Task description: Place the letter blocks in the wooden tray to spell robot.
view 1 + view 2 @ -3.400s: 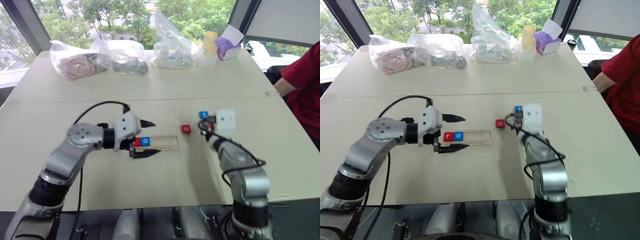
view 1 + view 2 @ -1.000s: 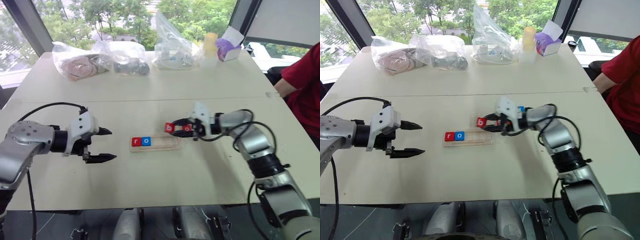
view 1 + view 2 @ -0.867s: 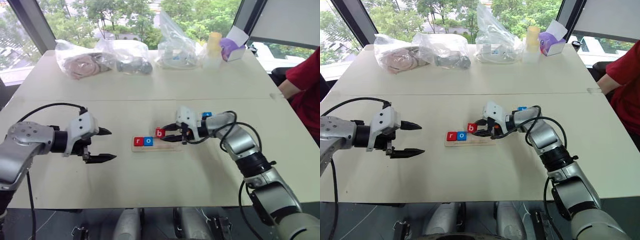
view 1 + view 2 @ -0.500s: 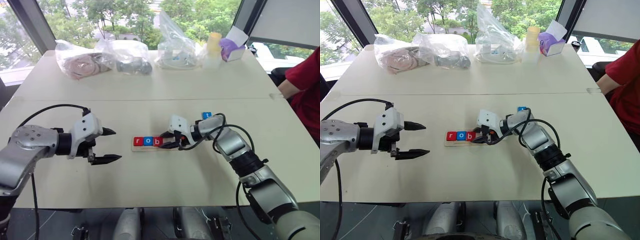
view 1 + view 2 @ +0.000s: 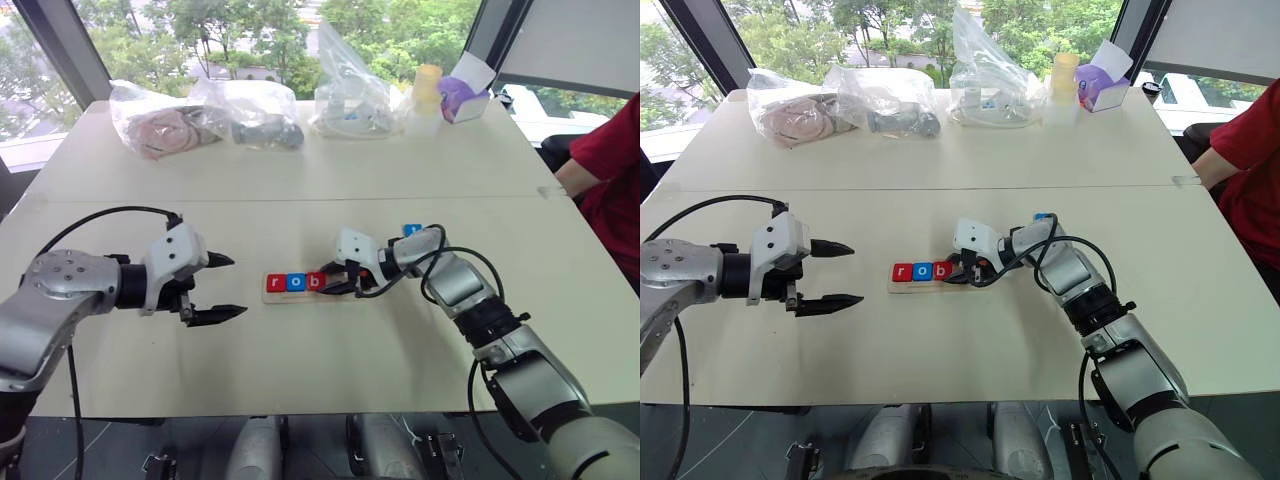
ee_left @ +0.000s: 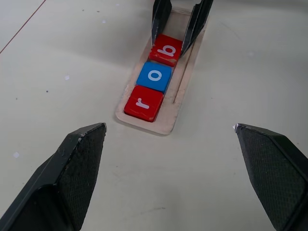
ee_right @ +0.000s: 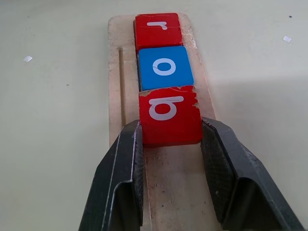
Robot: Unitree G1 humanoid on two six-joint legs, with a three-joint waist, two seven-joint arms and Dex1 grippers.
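Note:
The red b block (image 7: 171, 118) is inside the wooden tray against the blue o and would stay there, so my right gripper needs to open.
The wooden tray (image 5: 290, 297) lies mid-table and holds three letter blocks in a row: red r (image 7: 157, 29), blue o (image 7: 165, 67) and red b (image 7: 168, 115). My right gripper (image 7: 169, 127) reaches in from the tray's right end, shut on the b block, which sits down in the tray against the o. A blue block (image 5: 412, 230) lies on the table behind my right forearm. Left of the tray hovers my left gripper (image 5: 226, 288), open and holding nothing, pointing at the tray's r end (image 6: 154, 126).
Clear plastic bags (image 5: 245, 110) of items, a pale bottle (image 5: 424, 88) and a purple-and-white box (image 5: 462, 88) line the table's far side. A person in a red sleeve (image 5: 605, 170) sits at the right edge.
My right gripper has carried the red b block left and down from just above the tray's right end into the tray next to the o. The left gripper has moved slightly right, toward the tray.

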